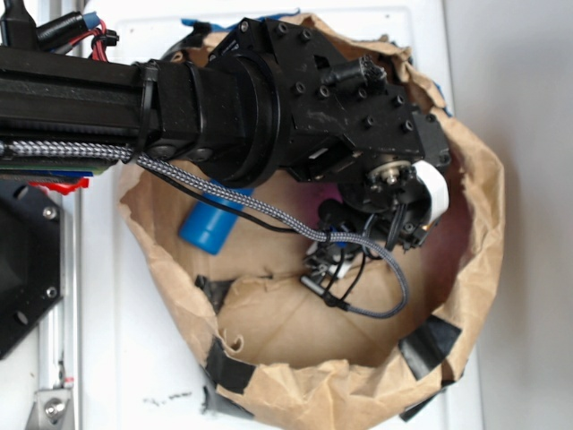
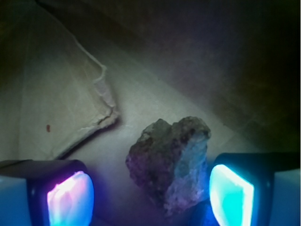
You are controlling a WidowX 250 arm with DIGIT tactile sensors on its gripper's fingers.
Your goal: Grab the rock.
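Note:
I should close now, catching the rock [image 2: 170, 162] between my fingers.
In the wrist view the rock [image 2: 170, 162], lumpy, dark brown and rough, lies on the brown paper floor between my two glowing pads. The right pad [image 2: 231, 195] is close beside it; the left pad [image 2: 70, 200] stands well apart from it. My gripper [image 2: 150, 200] is open around the rock. In the exterior view my black arm and gripper [image 1: 358, 246] reach down into the paper bag [image 1: 474, 251], and the rock is hidden under them.
A blue cylinder [image 1: 210, 224] lies inside the bag at the left. The bag's crumpled walls ring the gripper, with black tape patches [image 1: 428, 345] along the rim. A paper fold [image 2: 101, 101] lies ahead left of the rock.

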